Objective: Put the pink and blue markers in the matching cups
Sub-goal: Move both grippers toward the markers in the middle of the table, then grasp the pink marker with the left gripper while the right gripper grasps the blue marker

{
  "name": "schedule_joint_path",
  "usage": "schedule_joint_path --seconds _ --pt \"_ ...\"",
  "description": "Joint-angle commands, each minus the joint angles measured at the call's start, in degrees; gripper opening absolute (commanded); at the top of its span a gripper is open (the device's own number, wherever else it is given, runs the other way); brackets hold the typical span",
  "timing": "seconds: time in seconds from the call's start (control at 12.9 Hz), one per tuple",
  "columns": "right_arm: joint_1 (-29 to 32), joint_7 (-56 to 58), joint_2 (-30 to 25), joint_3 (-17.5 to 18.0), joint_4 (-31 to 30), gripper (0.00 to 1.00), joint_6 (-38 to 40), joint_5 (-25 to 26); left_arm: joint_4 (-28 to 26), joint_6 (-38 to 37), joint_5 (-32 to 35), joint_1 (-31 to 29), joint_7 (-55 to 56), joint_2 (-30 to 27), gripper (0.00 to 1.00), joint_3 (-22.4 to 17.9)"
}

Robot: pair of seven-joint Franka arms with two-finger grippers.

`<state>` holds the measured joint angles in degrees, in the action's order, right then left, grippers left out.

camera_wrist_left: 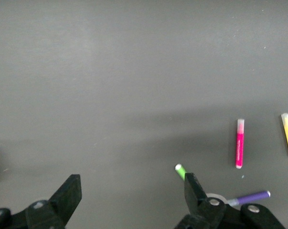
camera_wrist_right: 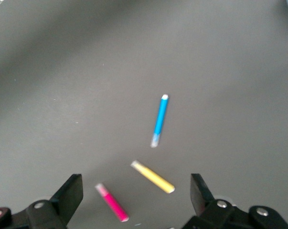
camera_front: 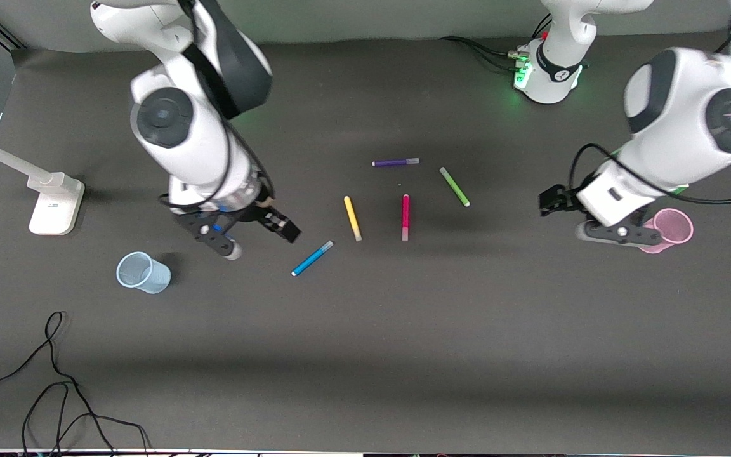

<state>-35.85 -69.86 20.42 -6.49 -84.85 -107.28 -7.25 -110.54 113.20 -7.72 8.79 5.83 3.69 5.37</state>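
Next, my left gripper grabs the marker by its solid pink body (camera_front: 405, 209) to stand the pink marker in the matching pink cup (camera_front: 672, 227).
The blue marker (camera_front: 312, 258) (camera_wrist_right: 160, 119) and the pink marker (camera_front: 405, 217) (camera_wrist_left: 239, 143) (camera_wrist_right: 112, 202) lie flat on the dark table among other pens. The pale blue cup (camera_front: 143, 272) stands toward the right arm's end. The pink cup (camera_front: 675, 227) stands toward the left arm's end, partly covered by the left hand. My right gripper (camera_front: 259, 240) (camera_wrist_right: 136, 186) hangs open and empty over the table between the blue cup and the blue marker. My left gripper (camera_front: 584, 219) (camera_wrist_left: 134, 183) is open and empty over bare table beside the pink cup.
A yellow pen (camera_front: 352, 218) lies between the blue and pink markers. A green pen (camera_front: 454, 186) and a purple pen (camera_front: 395, 162) lie farther from the front camera. A white stand (camera_front: 54, 203) sits at the right arm's end, and black cables (camera_front: 54, 393) trail near the front edge.
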Motion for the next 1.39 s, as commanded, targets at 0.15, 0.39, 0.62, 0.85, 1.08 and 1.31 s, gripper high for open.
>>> schedule_joint_path --seconds 0.15,0.39,0.62,0.85,1.08,1.31 --pt "-3.1 -11.2 3.8 -0.7 2.7 1.0 0.7 -2.0 -7.8 13.3 -0.5 7.4 8.8 1.8 0.96 -0.4" --pt "-3.6 -12.1 3.4 -0.7 -1.4 1.0 0.2 -2.1 -8.9 20.2 0.0 13.5 18.9 8.2 0.93 -0.4" --pt "-3.7 -12.2 3.9 -0.7 -7.1 1.0 -5.7 -2.1 -8.3 25.2 0.3 17.6 23.7 15.0 0.93 -0.4" --pt "-3.6 -12.2 5.8 -0.8 -10.2 1.0 -11.2 -2.1 -6.2 28.7 0.3 22.0 29.8 20.4 0.93 -0.4" --pt "-3.8 -12.3 9.7 -0.8 -11.3 1.0 -15.8 -2.1 -4.7 31.2 0.3 23.4 31.6 23.9 0.93 -0.4" --pt "-3.9 -12.4 13.6 -0.7 -11.4 1.0 -21.2 -2.3 -3.2 33.6 0.5 26.7 36.7 27.1 0.93 -0.5"
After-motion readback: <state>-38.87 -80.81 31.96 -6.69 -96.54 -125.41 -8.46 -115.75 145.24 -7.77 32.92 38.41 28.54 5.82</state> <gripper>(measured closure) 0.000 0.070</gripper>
